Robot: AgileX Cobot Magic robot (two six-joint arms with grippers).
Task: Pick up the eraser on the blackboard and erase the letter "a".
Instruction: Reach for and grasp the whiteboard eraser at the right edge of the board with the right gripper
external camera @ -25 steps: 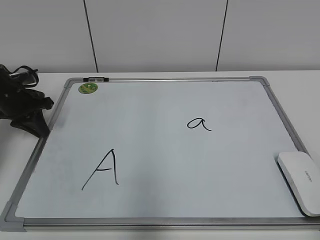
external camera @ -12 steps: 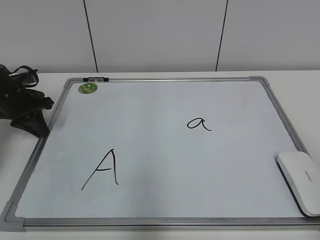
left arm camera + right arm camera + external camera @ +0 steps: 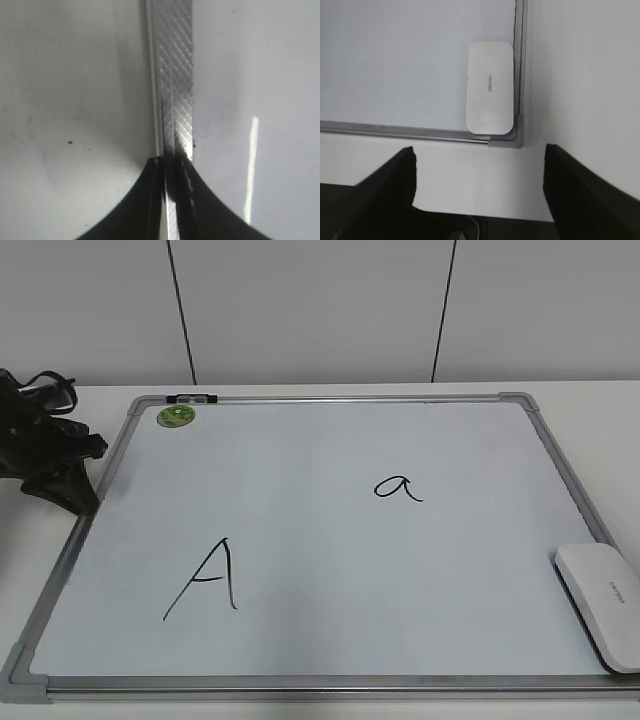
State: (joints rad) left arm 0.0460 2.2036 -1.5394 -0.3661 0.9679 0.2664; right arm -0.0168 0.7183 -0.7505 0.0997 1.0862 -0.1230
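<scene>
I should next grab the white eraser by its long sides with my right gripper to erase the letter "a".
The blackboard is a white board in a silver frame, lying flat on the table. The small letter "a" is drawn right of its centre. The white eraser lies on the board's near right corner. In the right wrist view the eraser lies against the frame, ahead of my right gripper, which is open, empty and over the table's front edge. My left gripper is at the board's left edge. In its wrist view the jaws are shut, tips on the frame.
A large capital "A" is drawn at the board's near left. A round green magnet sits at the far left corner beside a small black clip. White table surrounds the board, with a grey wall behind.
</scene>
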